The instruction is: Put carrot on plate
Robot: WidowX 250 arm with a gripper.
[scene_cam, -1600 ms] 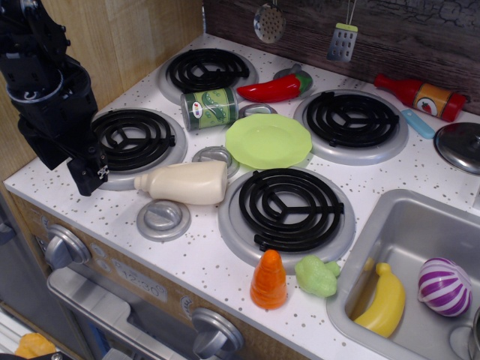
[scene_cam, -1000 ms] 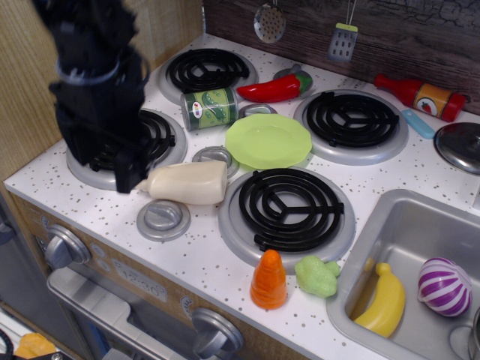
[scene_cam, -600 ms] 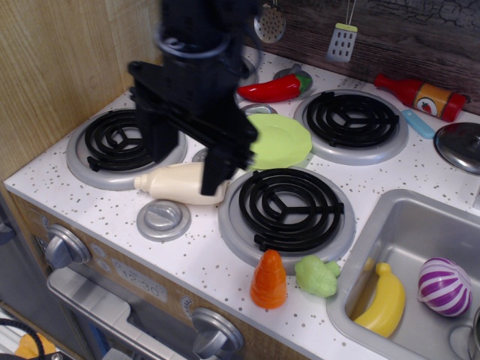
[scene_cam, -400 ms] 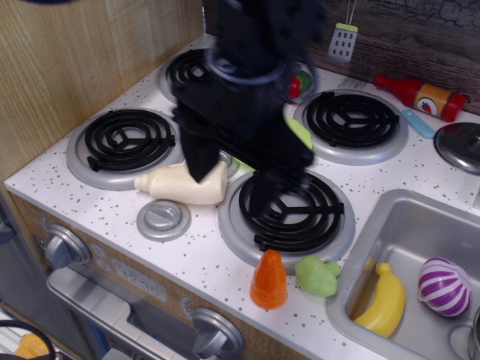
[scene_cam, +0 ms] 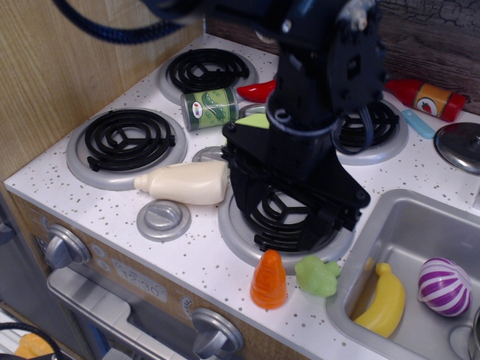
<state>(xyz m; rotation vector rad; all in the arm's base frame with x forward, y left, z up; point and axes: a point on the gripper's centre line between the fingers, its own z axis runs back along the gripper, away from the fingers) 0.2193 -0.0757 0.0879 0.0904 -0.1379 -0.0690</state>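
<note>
My gripper is to set the carrot on the lime-green plate (scene_cam: 252, 120), so next it needs to grab the carrot by its narrow tapered top (scene_cam: 271, 262).
The orange carrot (scene_cam: 268, 279) stands upright near the stove's front edge, just in front of the front middle burner (scene_cam: 281, 225). The lime-green plate (scene_cam: 252, 120) is almost wholly hidden behind the arm; only a sliver of its rim shows. My black gripper (scene_cam: 291, 217) hangs over the front middle burner, above and behind the carrot and apart from it. Its fingers are spread and hold nothing.
A cream bottle (scene_cam: 184, 182) lies left of the burner. A green can (scene_cam: 208, 107) and a red chili's tip (scene_cam: 255, 91) are behind. A lumpy green vegetable (scene_cam: 316, 275) sits right of the carrot. The sink (scene_cam: 420, 225) holds a banana (scene_cam: 384, 301) and a purple onion (scene_cam: 444, 286).
The arm swept from the far left edge across the stove to the right and forward. It now covers the plate and hangs over the front middle burner. The objects have not moved.
</note>
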